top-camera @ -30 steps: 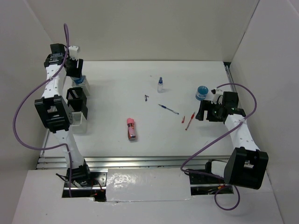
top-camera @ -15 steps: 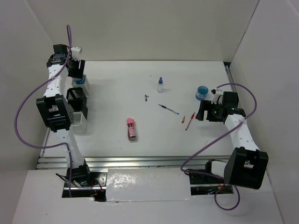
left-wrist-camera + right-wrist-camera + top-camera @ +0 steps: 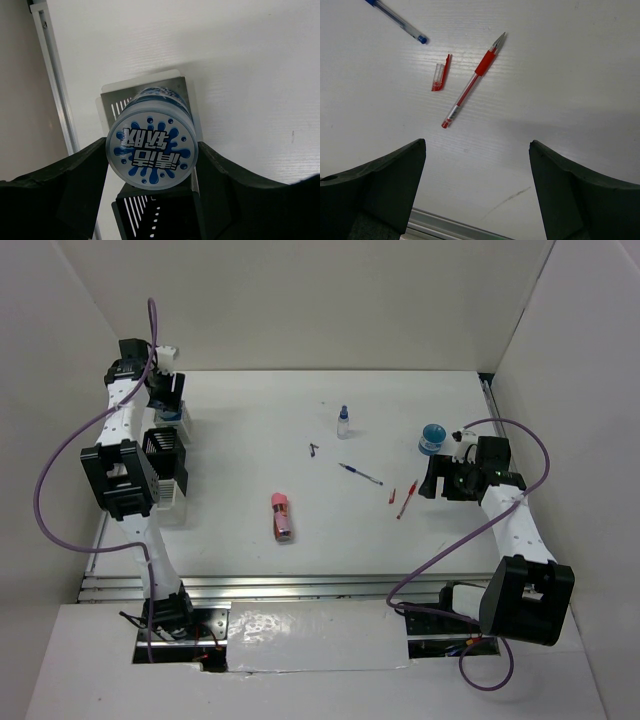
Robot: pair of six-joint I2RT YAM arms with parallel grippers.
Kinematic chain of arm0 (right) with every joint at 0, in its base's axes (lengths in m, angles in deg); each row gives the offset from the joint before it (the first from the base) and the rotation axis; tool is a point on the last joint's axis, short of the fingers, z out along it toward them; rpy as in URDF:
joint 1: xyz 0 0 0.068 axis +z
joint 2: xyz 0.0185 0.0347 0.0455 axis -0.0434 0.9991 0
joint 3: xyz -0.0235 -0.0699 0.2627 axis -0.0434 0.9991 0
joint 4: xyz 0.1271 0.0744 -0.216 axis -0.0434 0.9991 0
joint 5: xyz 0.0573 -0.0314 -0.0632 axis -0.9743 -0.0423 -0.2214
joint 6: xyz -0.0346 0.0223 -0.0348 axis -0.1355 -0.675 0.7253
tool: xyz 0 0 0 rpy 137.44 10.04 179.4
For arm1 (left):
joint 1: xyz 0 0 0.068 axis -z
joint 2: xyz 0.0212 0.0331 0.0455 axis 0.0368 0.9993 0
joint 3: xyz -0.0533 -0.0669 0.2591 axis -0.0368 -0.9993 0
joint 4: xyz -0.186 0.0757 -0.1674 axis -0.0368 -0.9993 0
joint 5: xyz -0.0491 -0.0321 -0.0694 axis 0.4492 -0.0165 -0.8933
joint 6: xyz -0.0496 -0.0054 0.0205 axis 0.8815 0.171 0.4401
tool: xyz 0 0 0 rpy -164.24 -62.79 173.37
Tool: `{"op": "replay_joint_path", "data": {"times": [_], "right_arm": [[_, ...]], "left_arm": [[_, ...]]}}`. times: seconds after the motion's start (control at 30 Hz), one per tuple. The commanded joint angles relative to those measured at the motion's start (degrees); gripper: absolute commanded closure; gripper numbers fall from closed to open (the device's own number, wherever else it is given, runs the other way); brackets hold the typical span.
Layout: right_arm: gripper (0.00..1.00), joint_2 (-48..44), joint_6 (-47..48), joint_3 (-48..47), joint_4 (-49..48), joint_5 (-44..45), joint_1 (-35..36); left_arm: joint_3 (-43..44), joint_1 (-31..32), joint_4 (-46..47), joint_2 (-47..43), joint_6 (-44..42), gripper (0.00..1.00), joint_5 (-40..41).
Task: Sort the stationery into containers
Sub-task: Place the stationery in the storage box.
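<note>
My left gripper holds the tin with its lower end inside the white slotted container's rim. It should let go, because the tin would end up inside.
My left gripper is shut on a round blue-white tin, which hangs over a white slotted container at the far left; a black container sits just nearer. From above, the left gripper hovers at the back of the container row. My right gripper is open and holds nothing, a little short of the red pen, the short red piece and the blue pen. On the table lie a pink bottle, a small bottle and a second tin.
A tiny dark item lies near the middle of the table. White walls close in the left, back and right. A metal rail runs along the near edge, and purple cables loop off both arms.
The left gripper has moved down slightly with the tin still in it. The right arm has not moved.
</note>
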Motion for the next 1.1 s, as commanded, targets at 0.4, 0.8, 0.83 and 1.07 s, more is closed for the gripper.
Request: {"op": "replay_joint_path", "data": {"times": [0.4, 0.8, 0.83, 1.07], "right_arm": [[0.1, -1.31, 0.28, 0.49, -2.26, -0.02, -0.36], [0.11, -6.66, -1.03, 0.93, -3.22, -0.73, -2.64], [0.11, -7.63, -1.12, 0.84, -3.57, 1.19, -2.73], [0.07, -8.9, 1.94, -4.77, -9.81, 13.15, -3.61]], "left_arm": [[1.83, 0.43, 2.54, -4.01, 0.39, 0.01, 0.18], [-5.01, 0.69, 7.72, -14.79, 4.52, 0.02, -6.04], [-5.2, 1.21, 7.73, -15.86, 4.87, 0.02, -8.05], [-7.9, 6.57, 2.54, -24.12, 4.96, 0.01, -11.76]]}}
